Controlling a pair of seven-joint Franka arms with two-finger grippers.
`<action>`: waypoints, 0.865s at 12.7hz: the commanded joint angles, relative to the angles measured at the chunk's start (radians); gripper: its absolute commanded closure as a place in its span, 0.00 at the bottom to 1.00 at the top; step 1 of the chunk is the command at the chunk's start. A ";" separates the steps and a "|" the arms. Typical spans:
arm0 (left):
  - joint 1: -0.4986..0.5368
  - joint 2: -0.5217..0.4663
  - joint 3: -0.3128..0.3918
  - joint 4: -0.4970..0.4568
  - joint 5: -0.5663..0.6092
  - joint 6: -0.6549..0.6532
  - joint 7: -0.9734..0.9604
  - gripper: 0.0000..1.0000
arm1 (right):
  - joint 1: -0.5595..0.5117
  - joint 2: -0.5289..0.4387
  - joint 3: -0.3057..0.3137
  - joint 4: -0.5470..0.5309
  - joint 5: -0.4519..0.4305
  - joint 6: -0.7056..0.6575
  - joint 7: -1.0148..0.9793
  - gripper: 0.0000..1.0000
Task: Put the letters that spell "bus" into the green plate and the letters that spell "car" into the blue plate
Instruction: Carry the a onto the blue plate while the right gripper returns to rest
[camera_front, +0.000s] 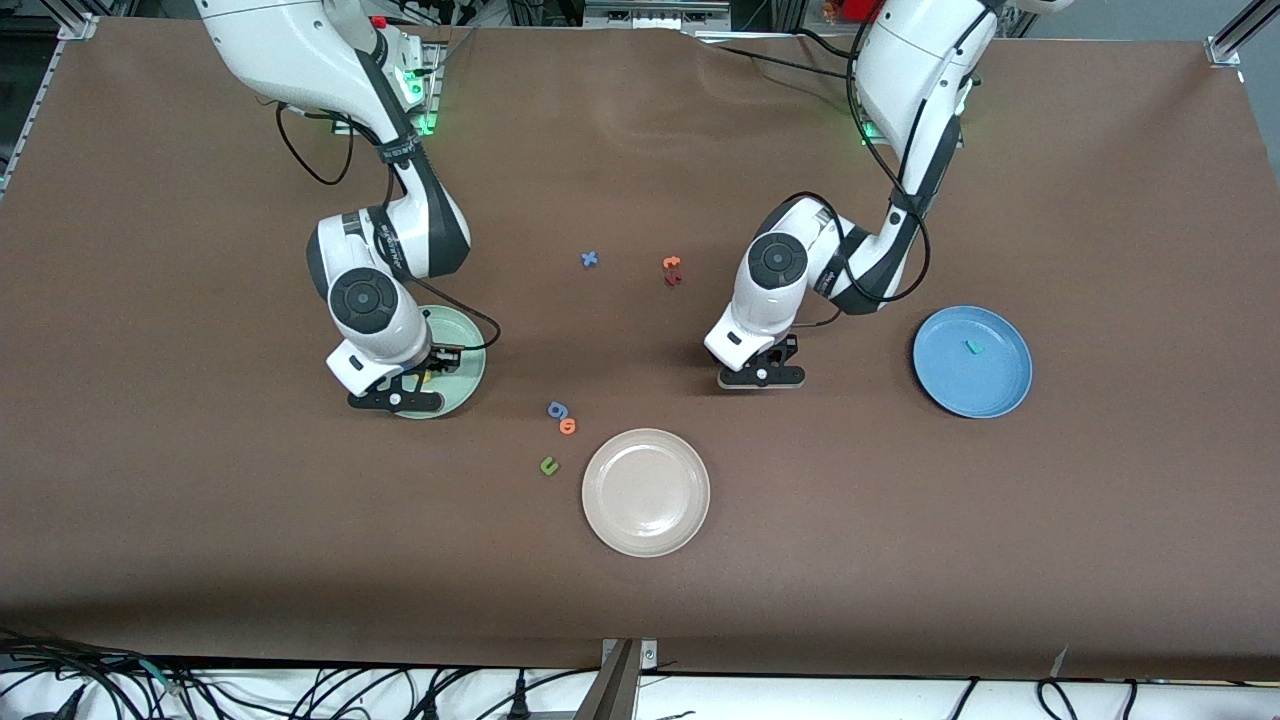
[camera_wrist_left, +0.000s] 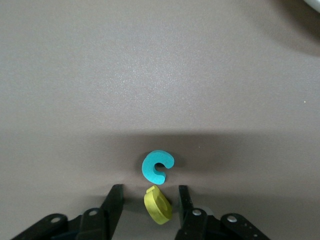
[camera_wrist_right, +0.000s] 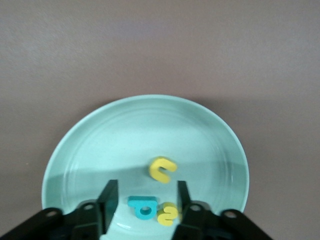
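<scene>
The fingers of my left gripper are on either side of the yellow a, so it is now time to close on it.
The green plate (camera_front: 466, 352) (camera_wrist_right: 125, 140) holds the yellow u (camera_wrist_right: 163, 169), the teal b (camera_wrist_right: 144, 207) and the yellow s (camera_wrist_right: 167, 213). My right gripper (camera_front: 400, 396) (camera_wrist_right: 146, 184) hangs open just over the plate, with the b and s lying loose between its fingers. My left gripper (camera_front: 762, 378) (camera_wrist_left: 149, 189) is low on the table and open. The yellow a (camera_wrist_left: 158, 204) stands tilted between its fingers, and the teal c (camera_wrist_left: 158, 166) lies just past their tips. The blue plate (camera_front: 990, 395) holds the teal r (camera_front: 973, 347).
A beige plate (camera_front: 646, 491) sits nearer the front camera at mid-table. Beside it lie a blue g (camera_front: 557, 409), an orange o (camera_front: 568, 426) and a green u (camera_front: 548, 465). A blue x (camera_front: 589, 259), an orange t (camera_front: 671, 263) and a red letter (camera_front: 673, 279) lie between the arms.
</scene>
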 joint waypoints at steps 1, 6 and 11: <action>-0.011 0.015 0.009 0.021 0.019 0.004 -0.019 0.68 | 0.002 -0.024 0.004 0.047 0.001 -0.052 -0.017 0.00; -0.009 0.006 0.009 0.019 0.019 0.002 -0.010 1.00 | -0.004 -0.029 -0.007 0.359 0.090 -0.481 -0.020 0.00; 0.061 -0.118 0.014 -0.013 0.018 -0.122 0.168 1.00 | -0.026 -0.205 -0.134 0.420 0.166 -0.685 -0.289 0.00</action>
